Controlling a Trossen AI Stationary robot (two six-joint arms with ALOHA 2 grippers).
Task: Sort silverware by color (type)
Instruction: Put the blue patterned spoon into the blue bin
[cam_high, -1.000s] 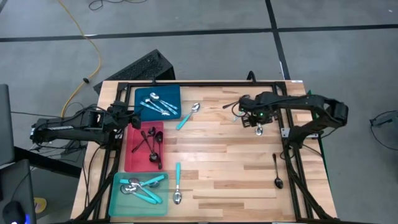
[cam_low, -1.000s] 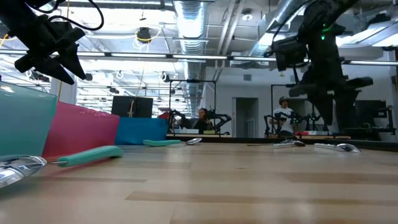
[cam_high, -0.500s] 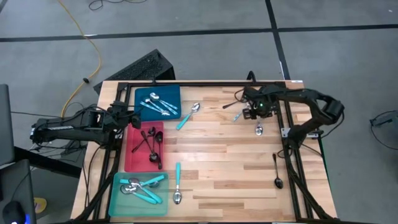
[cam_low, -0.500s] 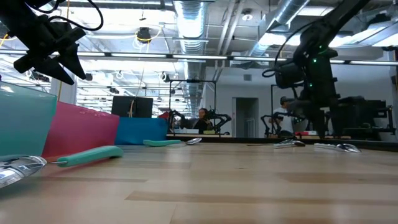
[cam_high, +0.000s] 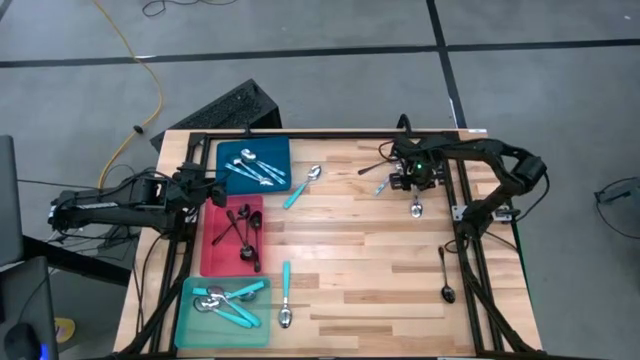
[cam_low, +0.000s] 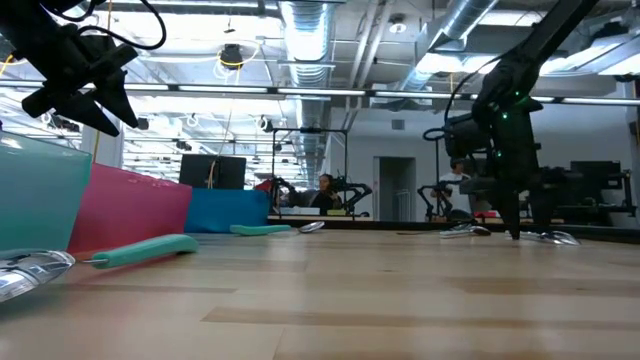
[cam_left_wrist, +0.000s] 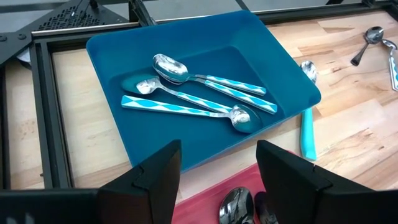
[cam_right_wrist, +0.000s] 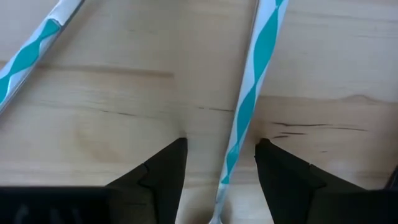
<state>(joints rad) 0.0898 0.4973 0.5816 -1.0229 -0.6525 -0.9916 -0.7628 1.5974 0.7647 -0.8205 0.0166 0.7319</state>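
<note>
The spoon needs to go into the blue tray. My right gripper should next grab it by its turquoise-and-white striped handle (cam_right_wrist: 247, 106) to sort it there.
My right gripper (cam_high: 414, 180) (cam_right_wrist: 221, 144) points down at the table's far right, open. Its fingers stand on either side of the turquoise-and-white striped handle (cam_right_wrist: 247, 106) of a spoon (cam_high: 416, 206) lying flat on the wood, without touching it. A second striped spoon (cam_high: 381, 186) (cam_right_wrist: 31, 53) lies close by. My left gripper (cam_high: 214, 189) (cam_left_wrist: 217, 168) hangs open above the left trays. The blue tray (cam_high: 280, 150) (cam_left_wrist: 112, 56) holds four striped spoons (cam_left_wrist: 199, 93). The red tray (cam_high: 212, 250) holds black spoons, and the teal tray (cam_high: 190, 325) holds turquoise-handled ones.
Loose on the wood lie a turquoise-handled spoon (cam_high: 302, 187) by the blue tray, another (cam_high: 286, 295) by the teal tray, and a black spoon (cam_high: 446, 275) near the right edge. A black frame (cam_high: 460, 200) borders the table. The middle of the table is bare wood.
My right gripper has sunk down to the table at the far right, coming over the striped spoon's handle. It stays open. The spoons and trays lie as before.
</note>
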